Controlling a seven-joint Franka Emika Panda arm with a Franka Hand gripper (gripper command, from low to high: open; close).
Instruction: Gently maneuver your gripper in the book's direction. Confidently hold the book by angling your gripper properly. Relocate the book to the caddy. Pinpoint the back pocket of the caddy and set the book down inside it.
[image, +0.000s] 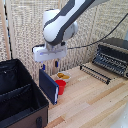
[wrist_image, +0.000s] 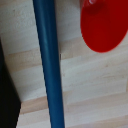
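Observation:
The gripper grabs the dark navy book by its top edge (image: 47, 69) next. Then it carries the book (image: 48, 86) into the caddy's back pocket.
The navy book (image: 48, 86) stands upright on its edge on the wooden table, just beside the black caddy (image: 17, 97) and touching or nearly touching the red cup (image: 61, 86). My gripper (image: 50, 66) hangs directly above the book's top edge, its two dark fingers apart and holding nothing. In the wrist view the book (wrist_image: 51, 65) shows edge-on as a long blue strip, with the caddy's wall (wrist_image: 5, 100) on one side and the red cup (wrist_image: 102, 25) on the other. My fingers do not show there. The caddy's inner divider (image: 15, 92) shows; I cannot pick out the narrow back pocket.
A black-and-silver toaster oven (image: 112, 54) stands at the exterior view's right, with a dark wire rack (image: 95, 73) in front of it. A small yellowish dish (image: 63, 76) lies behind the red cup. A slatted screen forms the backdrop.

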